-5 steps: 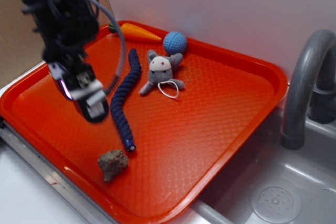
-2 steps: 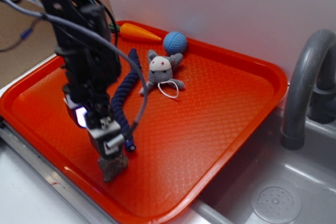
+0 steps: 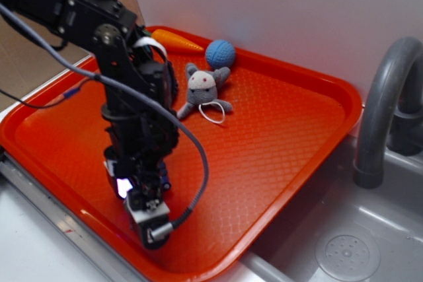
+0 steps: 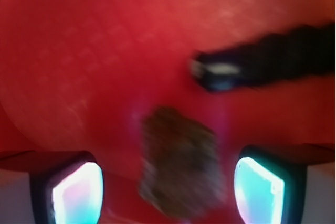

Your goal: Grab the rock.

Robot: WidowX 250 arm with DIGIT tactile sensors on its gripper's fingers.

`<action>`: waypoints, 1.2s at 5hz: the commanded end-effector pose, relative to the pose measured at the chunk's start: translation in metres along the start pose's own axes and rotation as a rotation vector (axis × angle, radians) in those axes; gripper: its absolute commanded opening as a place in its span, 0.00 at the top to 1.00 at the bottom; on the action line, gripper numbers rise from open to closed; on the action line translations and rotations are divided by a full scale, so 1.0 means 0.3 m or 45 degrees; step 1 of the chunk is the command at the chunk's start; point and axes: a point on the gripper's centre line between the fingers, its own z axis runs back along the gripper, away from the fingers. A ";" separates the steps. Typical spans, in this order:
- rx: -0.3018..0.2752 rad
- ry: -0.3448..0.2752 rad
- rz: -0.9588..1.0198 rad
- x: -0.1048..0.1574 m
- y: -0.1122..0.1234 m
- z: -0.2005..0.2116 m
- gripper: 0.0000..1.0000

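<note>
Both fingertips are low on either side of the rock, so my gripper closes on the rock next.
In the wrist view the rock (image 4: 181, 166), a rough grey-brown lump, lies blurred on the red tray (image 4: 94, 51) between my two fingers. My gripper (image 4: 168, 192) is open, with a gap showing on each side of the rock. In the exterior view the gripper (image 3: 149, 222) points down at the tray's front edge and hides the rock.
A navy knitted rope's end (image 4: 220, 72) lies just beyond the rock. A grey plush mouse (image 3: 203, 90), a blue ball (image 3: 220, 53) and an orange carrot (image 3: 177, 41) lie at the back of the tray (image 3: 284, 137). A grey faucet (image 3: 383, 110) and sink (image 3: 344, 249) are to the right.
The arm has swung from the tray's left side to the front edge and come down over the rock, which it now hides in the exterior view.
</note>
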 end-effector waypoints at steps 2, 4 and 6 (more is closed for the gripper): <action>0.082 -0.002 0.030 -0.015 0.009 0.022 1.00; 0.033 -0.289 0.253 -0.076 0.173 0.254 1.00; -0.072 -0.543 0.467 -0.212 0.401 0.512 1.00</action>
